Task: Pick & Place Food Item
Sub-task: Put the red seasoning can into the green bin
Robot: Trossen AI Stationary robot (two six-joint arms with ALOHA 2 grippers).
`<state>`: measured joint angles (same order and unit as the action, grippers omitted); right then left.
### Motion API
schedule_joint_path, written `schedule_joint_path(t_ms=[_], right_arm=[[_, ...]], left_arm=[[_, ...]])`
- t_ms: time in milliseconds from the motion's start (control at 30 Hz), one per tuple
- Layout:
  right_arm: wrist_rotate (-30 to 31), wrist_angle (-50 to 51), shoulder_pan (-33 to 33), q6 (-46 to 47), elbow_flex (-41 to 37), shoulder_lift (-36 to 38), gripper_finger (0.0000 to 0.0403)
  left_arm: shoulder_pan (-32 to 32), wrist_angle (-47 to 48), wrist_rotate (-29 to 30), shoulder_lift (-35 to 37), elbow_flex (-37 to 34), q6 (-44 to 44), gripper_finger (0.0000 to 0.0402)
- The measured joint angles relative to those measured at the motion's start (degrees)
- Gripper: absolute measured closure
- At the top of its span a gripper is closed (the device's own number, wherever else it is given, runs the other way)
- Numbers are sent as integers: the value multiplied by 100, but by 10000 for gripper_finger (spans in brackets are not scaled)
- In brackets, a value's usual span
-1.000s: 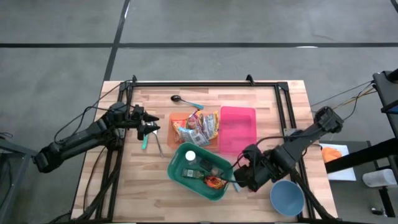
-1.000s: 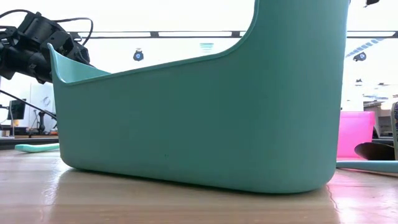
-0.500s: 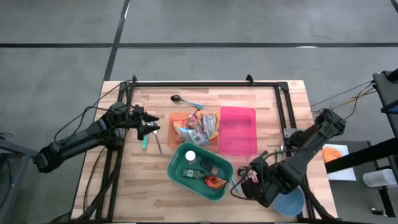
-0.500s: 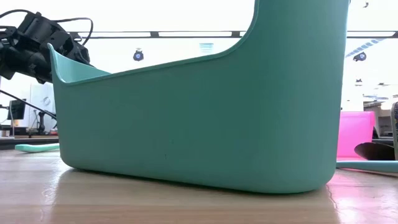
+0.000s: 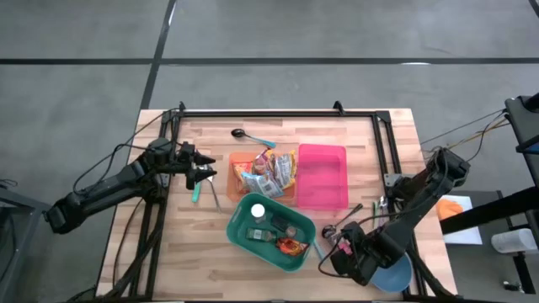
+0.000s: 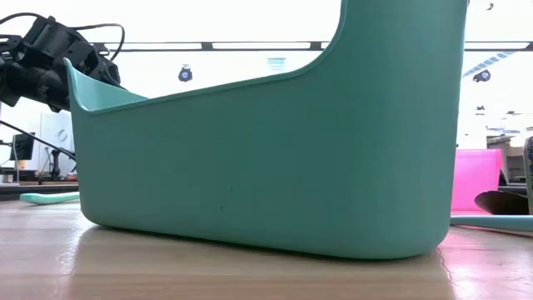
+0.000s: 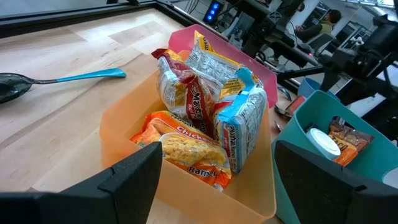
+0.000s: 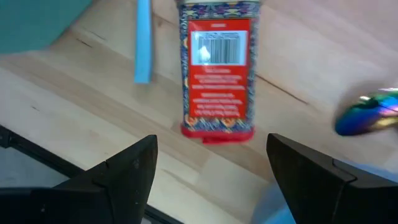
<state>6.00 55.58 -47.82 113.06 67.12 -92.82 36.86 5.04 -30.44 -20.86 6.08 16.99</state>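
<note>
I should put the red tin in the teal basket (image 8: 37,22), so I should first grab the red tin by its red end (image 8: 217,133) with my right gripper.
A red tin with a barcode label (image 8: 217,68) lies on its side on the wooden table, close to the teal basket (image 5: 269,231). My right gripper (image 8: 211,180) hangs open just above it, pointing down, one finger on each side and touching nothing. In the high view the right gripper (image 5: 334,251) is at the basket's near right corner. Food packets (image 7: 205,124) stand in the orange bin (image 5: 253,172). My left gripper (image 7: 211,186) waits open to the left of that bin, also seen as the left gripper (image 5: 206,174) in the high view.
A pink bin (image 5: 322,175) stands right of the orange bin. A blue bowl (image 5: 392,271) sits at the near right corner, partly under the right arm. A blue handle (image 8: 143,43) and a shiny iridescent piece (image 8: 367,115) lie beside the tin. A spoon (image 5: 248,135) lies at the far side.
My right gripper has swung from the basket's right rim toward the table's near edge and sunk lower, tipping more steeply downward. The basket and its contents have stayed where they were.
</note>
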Motion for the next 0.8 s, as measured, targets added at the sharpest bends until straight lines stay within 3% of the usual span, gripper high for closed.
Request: schedule_joint_path(t_ms=[167, 800], right_arm=[[18, -537, 6, -42, -377, -4, 104], [85, -998, 10, -298, -1033, -5, 104]], left_arm=[[0, 0, -2, 0, -1, 0, 87], [2, 0, 0, 2, 0, 0, 87]])
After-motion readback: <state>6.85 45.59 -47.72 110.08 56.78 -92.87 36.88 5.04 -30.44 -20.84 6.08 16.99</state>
